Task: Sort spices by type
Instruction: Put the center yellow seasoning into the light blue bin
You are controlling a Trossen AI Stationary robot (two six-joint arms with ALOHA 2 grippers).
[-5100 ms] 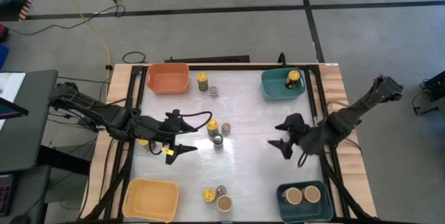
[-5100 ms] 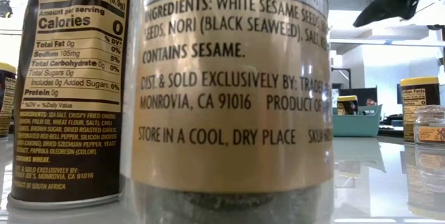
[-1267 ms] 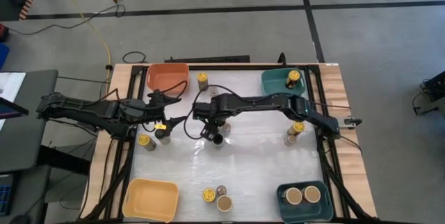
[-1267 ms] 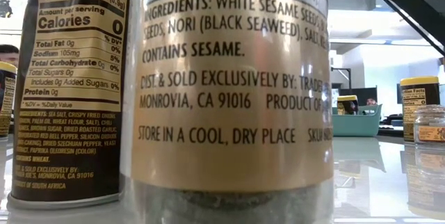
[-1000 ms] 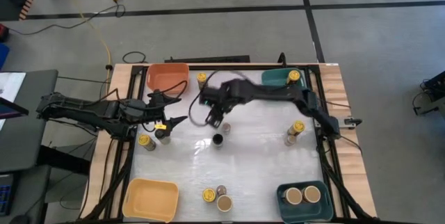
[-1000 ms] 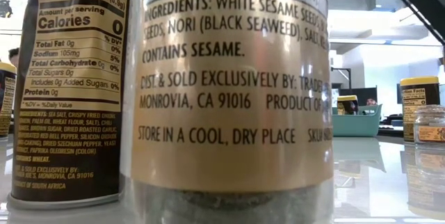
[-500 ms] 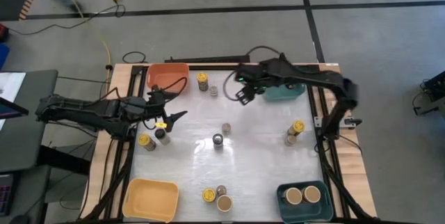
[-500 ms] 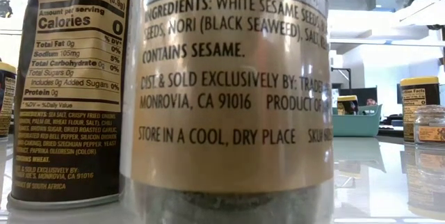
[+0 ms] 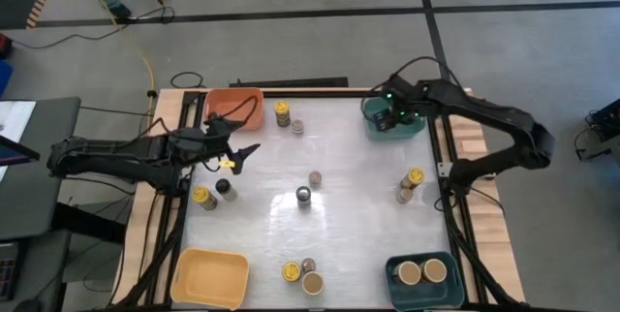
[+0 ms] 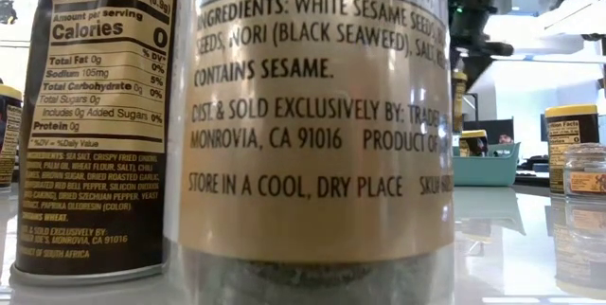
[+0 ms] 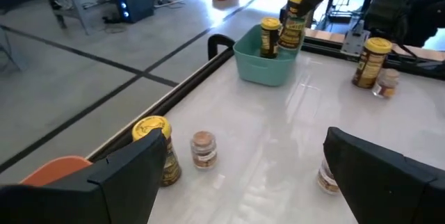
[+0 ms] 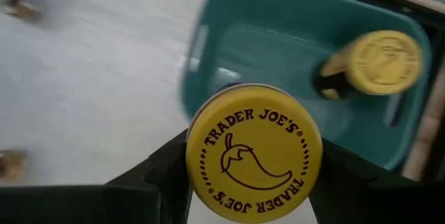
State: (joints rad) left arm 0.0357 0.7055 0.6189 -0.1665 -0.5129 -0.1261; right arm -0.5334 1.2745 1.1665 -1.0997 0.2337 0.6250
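The yellow-lidded jar (image 12: 254,156) hangs above the teal bin and would fall, so my right gripper should keep holding it and first move about 9 cm across, toward the other jar in the bin, and about 8 cm down. Only then will it be time to let go.
My right gripper (image 9: 388,116) is shut on a dark, yellow-lidded spice jar (image 12: 254,151) over the light teal bin (image 12: 299,50) at the table's far right. A second yellow-lidded jar (image 12: 381,60) stands in that bin. The left wrist view shows the held jar (image 11: 293,19) hanging over the bin (image 11: 268,67). My left gripper (image 9: 237,152) stands open beside the orange bin (image 9: 232,107), touching nothing. More jars stand on their bases across the table, among them a yellow-lidded one (image 9: 282,111) and a black-lidded one (image 9: 303,195). My right gripper pinches the jar just under its lid, one finger (image 12: 163,179) on each side of the lid's rim (image 12: 198,161). The fingers come from above, pointing down. The jar hangs upright below them, lifted clear above the teal bin.
A yellow bin (image 9: 208,278) sits at the near left. At the near right a dark teal bin (image 9: 395,288) holds two tan-lidded jars. Jar pairs stand at the left (image 9: 202,197) and the right (image 9: 414,177), and three jars at the near edge (image 9: 312,283), two of them filling the low view (image 10: 312,125).
My right gripper has swung from the table's middle to the far right, carrying the yellow-lidded jar lifted clear, and now holds it over the teal bin. My left gripper has crept toward the far edge, still open.
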